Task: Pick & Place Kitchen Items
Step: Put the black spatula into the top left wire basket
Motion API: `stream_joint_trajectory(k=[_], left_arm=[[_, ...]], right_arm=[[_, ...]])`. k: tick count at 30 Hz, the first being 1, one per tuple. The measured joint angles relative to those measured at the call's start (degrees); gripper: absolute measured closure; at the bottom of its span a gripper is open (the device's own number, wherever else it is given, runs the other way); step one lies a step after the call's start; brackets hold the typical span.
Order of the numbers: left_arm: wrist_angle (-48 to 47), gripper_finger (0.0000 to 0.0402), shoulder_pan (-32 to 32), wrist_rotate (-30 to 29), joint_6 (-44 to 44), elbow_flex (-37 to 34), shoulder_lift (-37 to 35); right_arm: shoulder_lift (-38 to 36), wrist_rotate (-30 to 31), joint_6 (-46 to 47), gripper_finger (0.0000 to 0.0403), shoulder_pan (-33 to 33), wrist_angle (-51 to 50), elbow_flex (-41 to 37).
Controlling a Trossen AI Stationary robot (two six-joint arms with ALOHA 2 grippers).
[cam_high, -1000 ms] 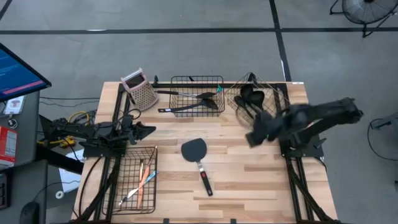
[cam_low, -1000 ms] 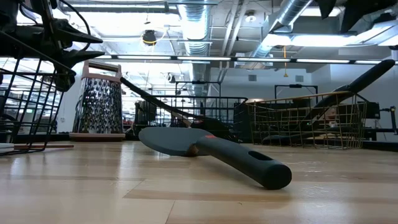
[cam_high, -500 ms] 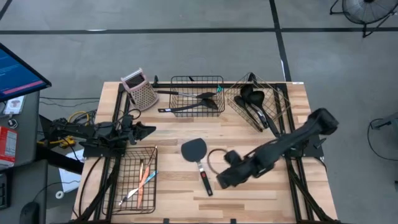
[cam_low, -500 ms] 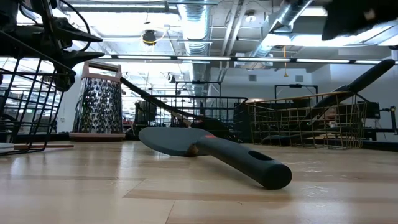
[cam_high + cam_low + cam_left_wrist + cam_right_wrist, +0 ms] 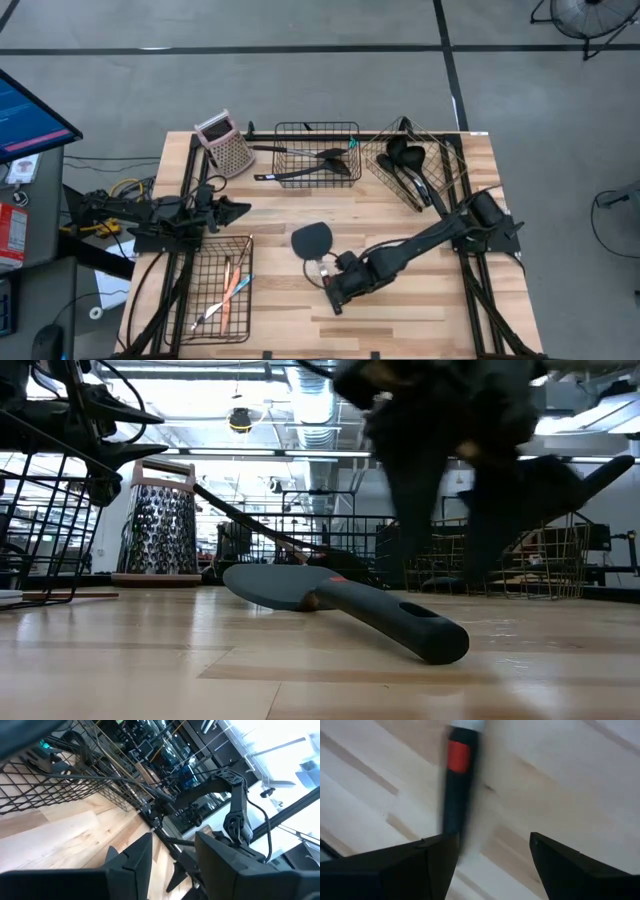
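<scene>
My right gripper will next put the spatula in the black wire basket, so it will grab the spatula by its black handle at the red band [image 5: 458,762].
A black flat spatula [image 5: 318,252] lies on the wooden table, head toward the far side, with a red band on its handle [image 5: 459,757]. It also shows in the low view [image 5: 340,605]. My right gripper [image 5: 335,283] is open just above the handle's near part, blurred in the low view [image 5: 447,560]. In the right wrist view [image 5: 490,850] the handle runs toward one finger [image 5: 432,857]. I see no touch. My left gripper [image 5: 238,208] waits open at the table's left edge; it also shows in the left wrist view [image 5: 172,865].
A metal grater [image 5: 226,146] stands at the far left. A black wire basket [image 5: 317,150] with utensils stands far centre, and a gold wire basket [image 5: 415,165] with ladles far right. A black basket [image 5: 222,290] with small orange and teal tools stands near left.
My right gripper has swung from beside the gold basket toward the table's near edge and its left, and has come down over the spatula's handle. The spatula has stayed where it was.
</scene>
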Motion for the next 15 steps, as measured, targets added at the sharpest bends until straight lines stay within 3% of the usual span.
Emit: stream_joint_trajectory(k=[5, 11, 15], left_arm=[[0.1, 0.0264, 0.0, 3.0, -0.1, 0.0, 0.3], [0.3, 0.0263, 0.0, 4.6, 0.0, 0.1, 1.7], [0.4, 0.0263, 0.0, 5.1, 0.0, 0.1, 2.4]], right_arm=[[5.7, 0.8, -6.4, 0.0163, -1.6, -1.1, 7.7], [13.0, 0.9, -10.9, 0.0163, -4.1, -12.5, 18.0], [16.7, 0.8, -13.6, 0.0163, -4.7, -15.1, 22.7]])
